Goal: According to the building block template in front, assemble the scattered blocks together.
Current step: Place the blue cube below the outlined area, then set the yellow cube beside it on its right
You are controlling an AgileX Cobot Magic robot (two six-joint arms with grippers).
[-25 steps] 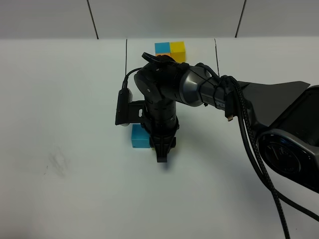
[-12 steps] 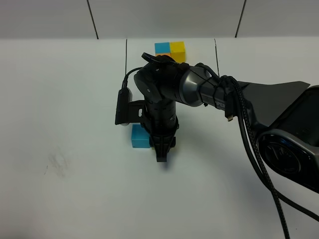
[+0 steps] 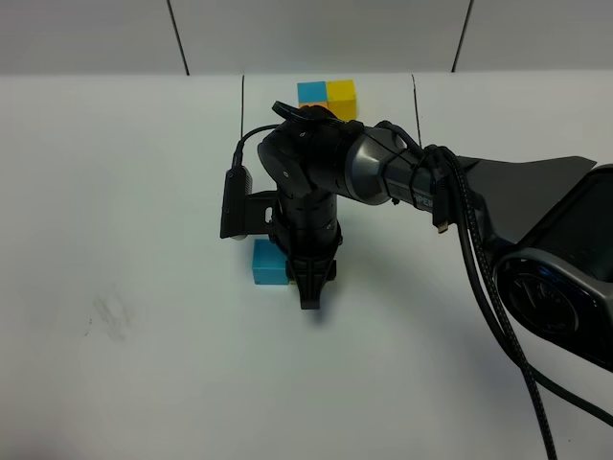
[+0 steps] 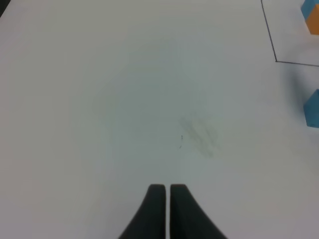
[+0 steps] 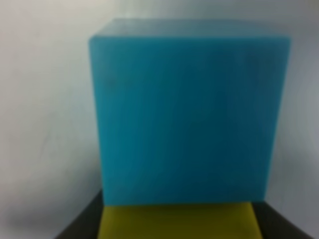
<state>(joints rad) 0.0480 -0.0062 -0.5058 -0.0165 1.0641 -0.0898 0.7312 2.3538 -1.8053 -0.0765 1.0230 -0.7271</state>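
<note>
The yellow block [image 5: 179,221] is low on the tabletop, flush beside the blue block [image 5: 187,114], so my right gripper should open now.
The building block template [image 3: 328,94] stands at the back between two black lines, with its blue and yellow cubes showing and its near part covered by the right arm. The loose blue block [image 3: 269,264] lies mid-table. My right gripper [image 3: 308,290] points down right beside it. In the right wrist view the blue block [image 5: 187,114] fills the picture, and the yellow block [image 5: 177,220] sits between the dark fingers [image 5: 82,225], pressed against it. My left gripper [image 4: 165,199] is shut and empty over bare table. The blue block [image 4: 313,107] and the template [image 4: 312,15] show at that view's edge.
The right arm's thick body [image 3: 383,177] and its cables [image 3: 479,268] span the right half of the white table [image 3: 115,192]. A thin black frame line [image 4: 269,35] and a faint smudge [image 4: 199,134] mark the surface.
</note>
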